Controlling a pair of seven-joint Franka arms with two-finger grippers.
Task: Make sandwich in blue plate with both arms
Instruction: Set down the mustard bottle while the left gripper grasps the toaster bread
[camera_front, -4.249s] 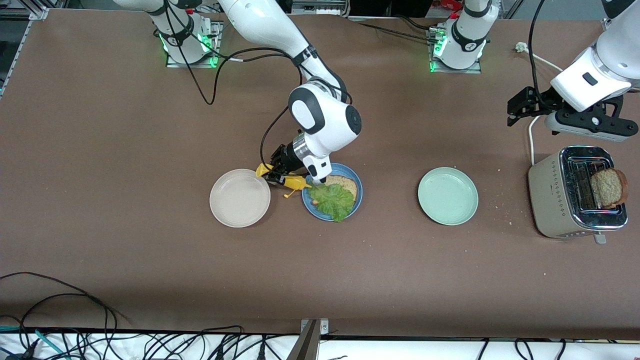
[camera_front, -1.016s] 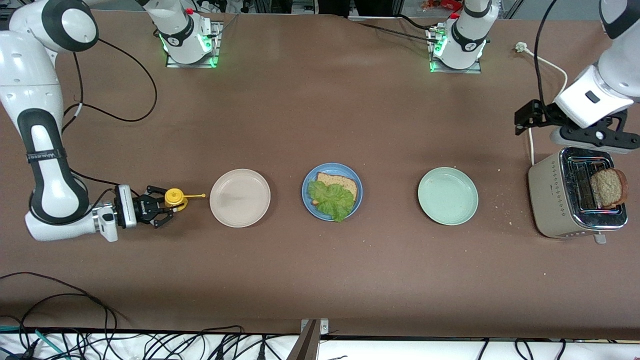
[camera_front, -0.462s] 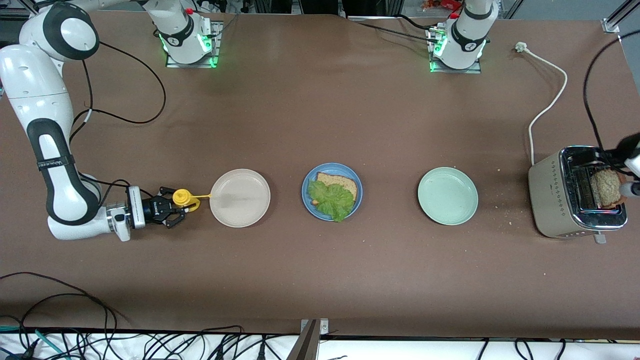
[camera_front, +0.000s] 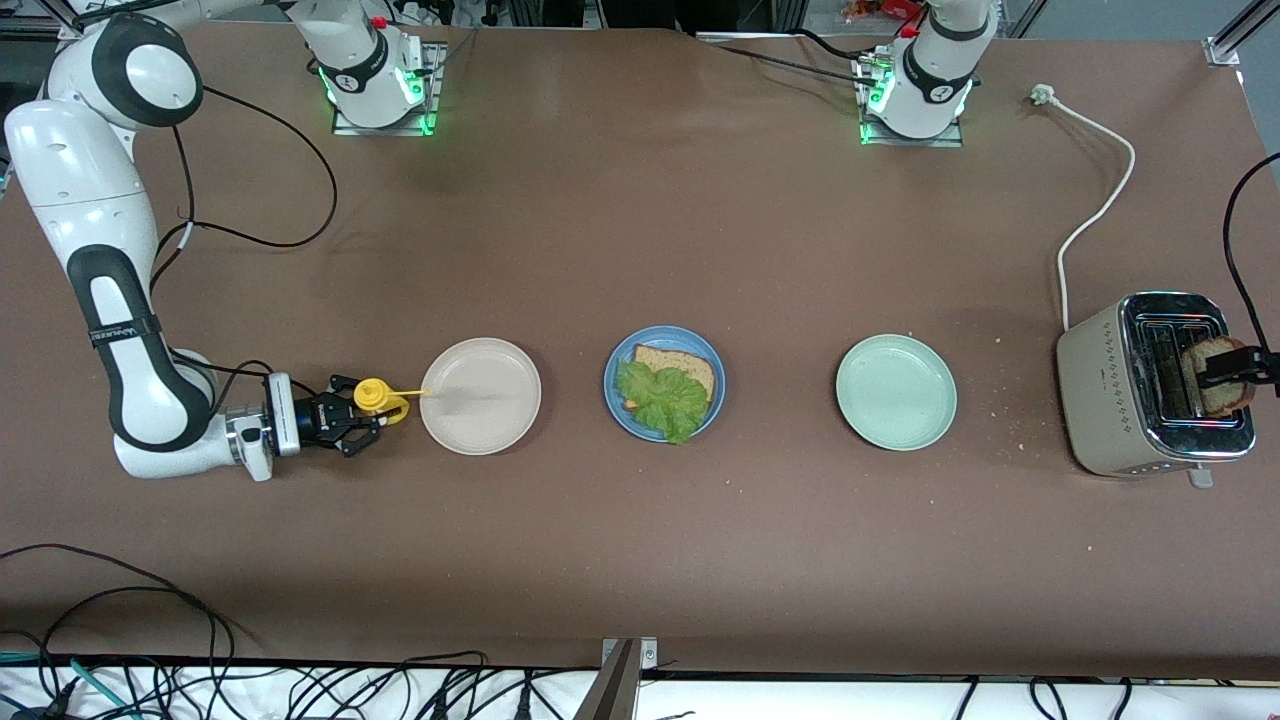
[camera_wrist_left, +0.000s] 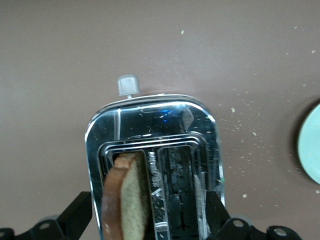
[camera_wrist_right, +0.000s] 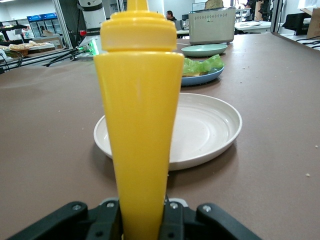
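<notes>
The left gripper grabs the top part of the toast slice standing out of the toaster next, since the sides of the toaster's slot close in on the slice.
The blue plate (camera_front: 664, 333) sits mid-table with a brown toast slice (camera_front: 692, 367) and a green lettuce leaf (camera_front: 662, 402) on it. A second toast slice (camera_front: 1208, 395) (camera_wrist_left: 125, 200) stands in a slot of the toaster (camera_front: 1125, 400) (camera_wrist_left: 150, 117) at the left arm's end. My left gripper (camera_front: 1238, 370) (camera_wrist_left: 147, 220) is over the toaster, open, its fingers wide on either side of that slice. My right gripper (camera_front: 350, 412) (camera_wrist_right: 142, 215) is shut on a yellow squeeze bottle (camera_front: 372, 398) (camera_wrist_right: 140, 125), low beside the beige plate.
A beige plate (camera_front: 480, 440) (camera_wrist_right: 210, 140) lies between the bottle and the blue plate. A mint-green plate (camera_front: 895, 392) lies between the blue plate and the toaster. The toaster's white cord (camera_front: 1095, 210) runs toward the left arm's base. Crumbs dot the table near the toaster.
The left gripper has come down from above the toaster to its slots, around the toast. The right arm has carried the yellow bottle from the blue plate down to the far side of the beige plate.
</notes>
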